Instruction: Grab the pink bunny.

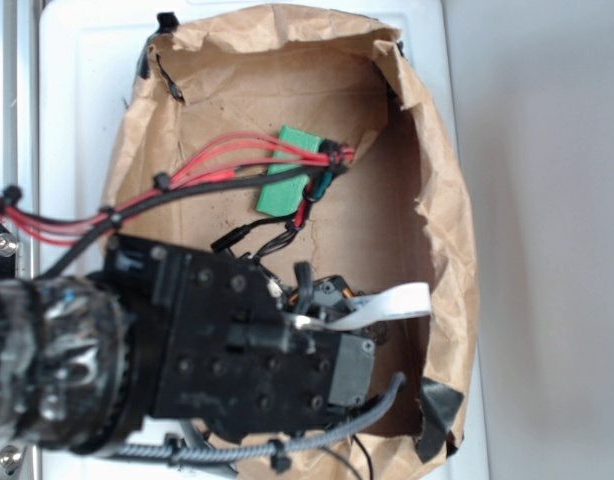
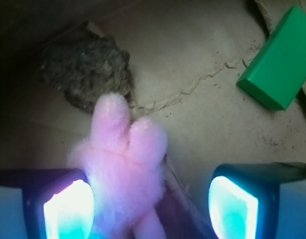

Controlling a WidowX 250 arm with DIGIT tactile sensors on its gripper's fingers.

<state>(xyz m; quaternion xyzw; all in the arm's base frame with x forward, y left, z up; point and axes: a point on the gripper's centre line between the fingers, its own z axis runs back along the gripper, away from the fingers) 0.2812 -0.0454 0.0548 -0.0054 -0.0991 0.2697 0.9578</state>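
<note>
My gripper grabs the pink bunny (image 2: pixel 124 164) by its fluffy body below the ears next.
In the wrist view the pink bunny (image 2: pixel 124 164) lies on the brown paper floor, its two fuzzy ears pointing away from me. It sits between the fingers of my gripper (image 2: pixel 152 209), close against the left pad (image 2: pixel 68 209). A wide gap separates it from the right pad (image 2: pixel 232 206). The gripper is open. In the exterior view the arm and gripper body (image 1: pixel 257 350) hang low inside the paper-lined box and hide the bunny.
A brown crumbly lump (image 2: pixel 85 69) lies just beyond the bunny's ears. A green block (image 2: pixel 280 59) (image 1: pixel 287 172) lies farther off to the right. Crumpled paper walls (image 1: pixel 442 220) ring the box. Red and black cables (image 1: pixel 217 175) cross above the floor.
</note>
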